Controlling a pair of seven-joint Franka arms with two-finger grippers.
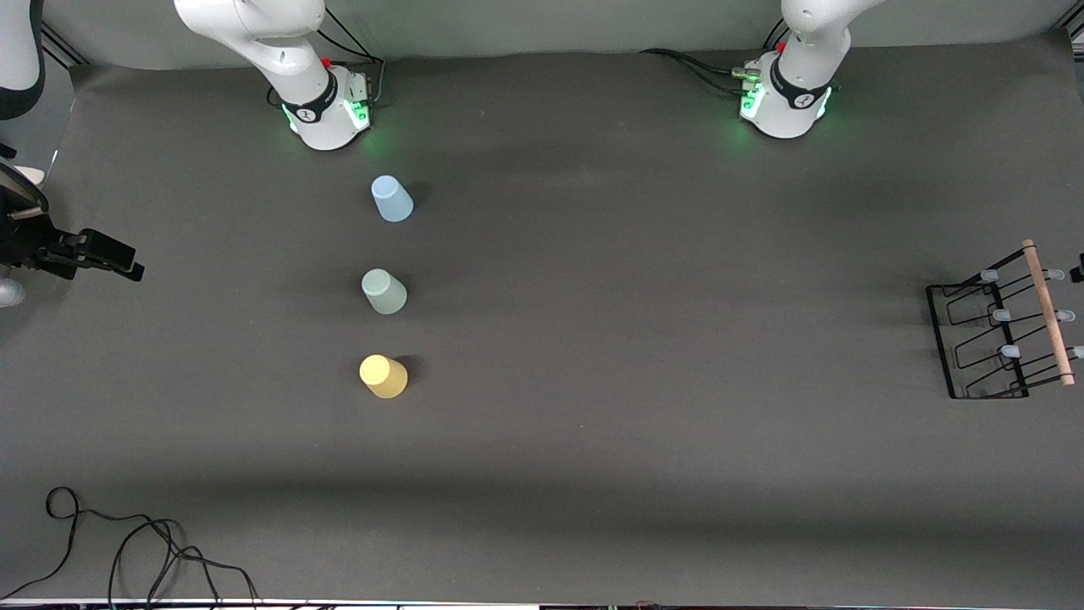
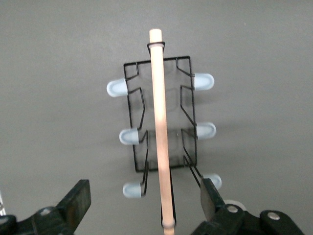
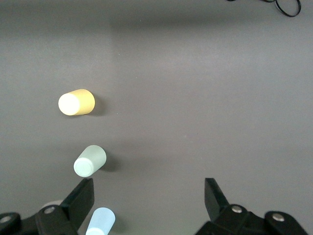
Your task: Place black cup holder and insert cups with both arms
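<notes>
The left gripper grips the black cup holder (image 1: 999,330) by its wooden rod handle (image 1: 1048,313) next, to place it for the cups.
The black cup holder (image 1: 999,330) stands at the left arm's end of the table, its wooden rod handle (image 1: 1048,313) on top. My left gripper (image 2: 144,191) hovers open above it, one finger on each side of the rod's (image 2: 160,122) end, not touching. Three cups stand mouth down in a row toward the right arm's end: light blue (image 1: 392,199) nearest the bases, pale green (image 1: 384,291), then yellow (image 1: 384,376) nearest the camera. My right gripper (image 1: 127,263) hangs open and empty high beside them. In its wrist view the blue cup (image 3: 101,221) lies by one finger (image 3: 83,196).
A dark grey mat (image 1: 644,356) covers the table. Loose black cables (image 1: 127,542) lie at the near corner toward the right arm's end. The two green-lit arm bases (image 1: 326,114) (image 1: 788,106) stand along the edge farthest from the camera.
</notes>
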